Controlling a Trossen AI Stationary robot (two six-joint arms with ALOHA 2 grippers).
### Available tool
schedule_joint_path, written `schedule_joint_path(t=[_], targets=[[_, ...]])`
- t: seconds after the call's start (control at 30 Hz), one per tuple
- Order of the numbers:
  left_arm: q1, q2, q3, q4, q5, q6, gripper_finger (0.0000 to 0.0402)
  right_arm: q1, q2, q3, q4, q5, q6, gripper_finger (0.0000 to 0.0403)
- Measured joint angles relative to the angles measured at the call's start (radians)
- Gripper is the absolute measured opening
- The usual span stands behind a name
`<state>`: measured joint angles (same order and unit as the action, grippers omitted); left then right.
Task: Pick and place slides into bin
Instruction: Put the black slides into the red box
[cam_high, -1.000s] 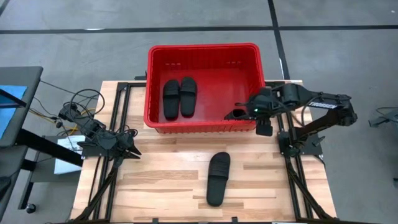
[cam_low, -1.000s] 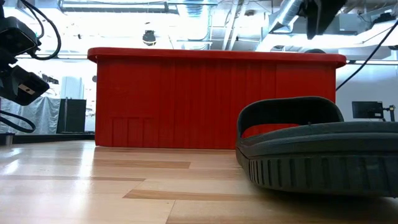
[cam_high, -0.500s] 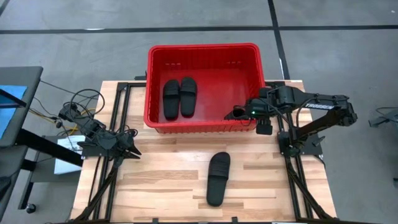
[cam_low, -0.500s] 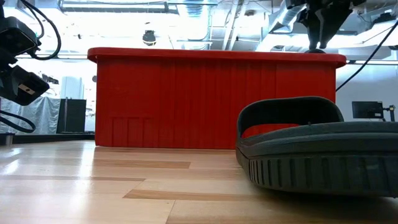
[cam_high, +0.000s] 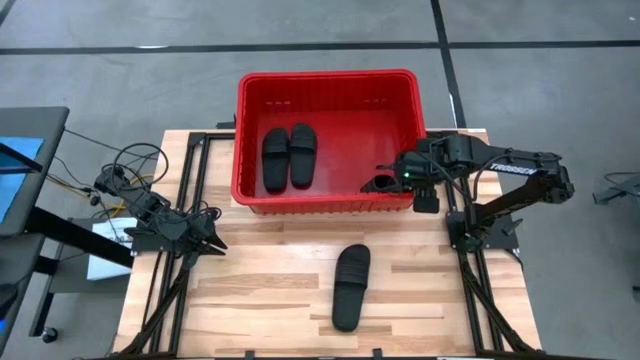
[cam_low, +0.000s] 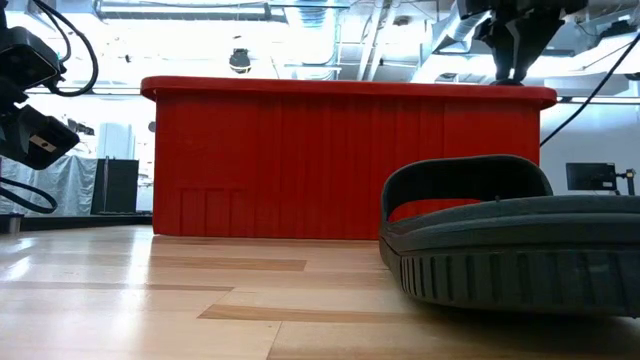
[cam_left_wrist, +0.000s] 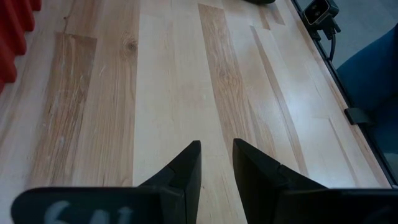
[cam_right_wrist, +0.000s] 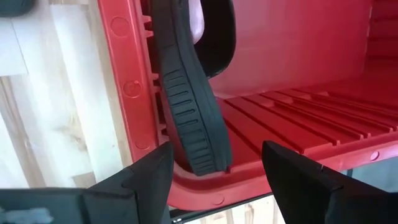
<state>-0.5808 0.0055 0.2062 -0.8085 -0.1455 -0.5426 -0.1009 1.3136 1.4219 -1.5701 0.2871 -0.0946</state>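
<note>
My right gripper is going to grab this slide by its heel end (cam_right_wrist: 208, 155) next, so that it can place the slide beside the pair in the bin.
The red bin (cam_high: 325, 76) stands at the table's far middle. Two black slides (cam_high: 275, 158) (cam_high: 303, 153) lie flat side by side on its floor at the left. A third slide (cam_right_wrist: 193, 106) stands on its side edge in the bin's near right corner (cam_high: 378, 184), leaning on the near wall. My right gripper (cam_right_wrist: 216, 149) hovers open over that corner (cam_high: 392, 181), one finger on either side of the slide's end, clear of it. Another slide (cam_high: 351, 287) lies sole-down on the table. My left gripper (cam_left_wrist: 216, 155) waits at the table's left (cam_high: 215, 245), its fingers a little apart with nothing between them.
Bare wooden tabletop (cam_high: 260, 290) stretches left and near of the lone slide. Black frame rails run along both table sides (cam_high: 195, 200) (cam_high: 470, 290). Cables (cam_high: 125, 175) lie beyond the left edge. In the low view the table slide (cam_low: 510, 240) fills the near right before the bin wall (cam_low: 300, 160).
My right gripper has sunk a little toward the bin's near right rim and tipped further down, staying open. The slide in that corner has kept its place, as have the other slides.
</note>
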Motion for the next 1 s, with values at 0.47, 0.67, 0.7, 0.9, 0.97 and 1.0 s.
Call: schedule_joint_path(t=[0.47, 0.67, 0.7, 0.9, 0.97, 1.0], targets=[[0.000, 0.000, 0.000, 0.000, 0.000, 0.000, 0.0081, 0.000, 0.015, 0.000, 0.014, -0.029, -0.038, 0.0233], [0.000, 0.000, 0.000, 0.000, 0.000, 0.000, 0.0081, -0.003, 0.040, -0.002, 0.018, -0.032, -0.048, 0.0232], [0.000, 0.000, 0.000, 0.000, 0.000, 0.000, 0.0081, -0.006, 0.046, -0.002, 0.020, -0.032, -0.054, 0.0232], [0.000, 0.000, 0.000, 0.000, 0.000, 0.000, 0.0081, -0.021, 0.081, -0.001, 0.008, -0.030, -0.063, 0.0207], [0.000, 0.000, 0.000, 0.000, 0.000, 0.000, 0.0081, -0.026, 0.092, -0.001, 0.002, -0.028, -0.066, 0.0180], [0.000, 0.000, 0.000, 0.000, 0.000, 0.000, 0.0081, -0.029, 0.097, -0.001, -0.001, -0.030, -0.070, 0.0160]])
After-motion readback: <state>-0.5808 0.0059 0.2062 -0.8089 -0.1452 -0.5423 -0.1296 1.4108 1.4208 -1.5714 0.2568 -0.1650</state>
